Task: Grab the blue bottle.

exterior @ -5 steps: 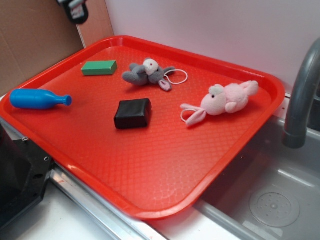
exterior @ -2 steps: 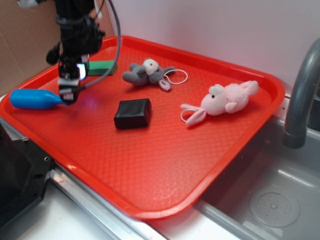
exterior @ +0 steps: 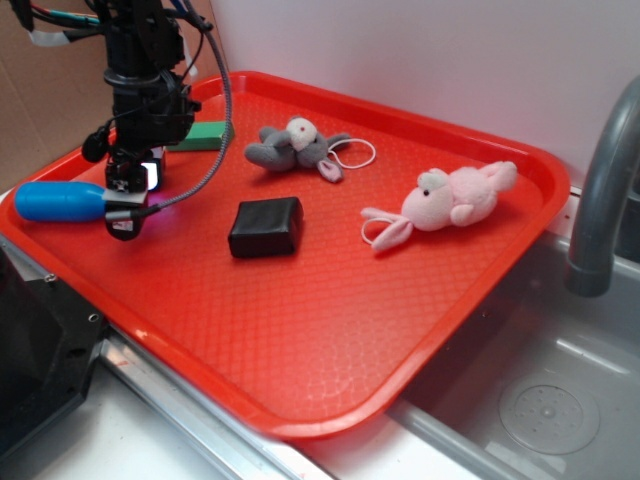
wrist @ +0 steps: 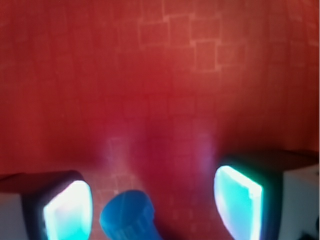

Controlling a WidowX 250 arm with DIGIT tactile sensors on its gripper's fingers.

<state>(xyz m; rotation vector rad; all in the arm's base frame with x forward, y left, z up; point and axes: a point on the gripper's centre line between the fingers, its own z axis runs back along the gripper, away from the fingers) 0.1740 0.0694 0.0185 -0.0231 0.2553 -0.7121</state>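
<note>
I need to grab the blue bottle next, and my gripper should take it by its capped neck end.
The blue bottle lies on its side at the left edge of the red tray, neck pointing right. My gripper hangs low over the neck end, hiding it in the exterior view. In the wrist view the bottle's cap end sits between the two glowing pads, nearer the left one, with clear gaps on both sides. The gripper is open and not touching the bottle.
On the tray lie a green block behind the arm, a black block, a grey plush and a pink plush rabbit. A grey faucet and sink are at the right. Cardboard stands behind the tray's left side.
The arm came down from the top left edge to the tray and lowered over the bottle's neck. The bottle has shifted slightly left; the other objects have not moved.
</note>
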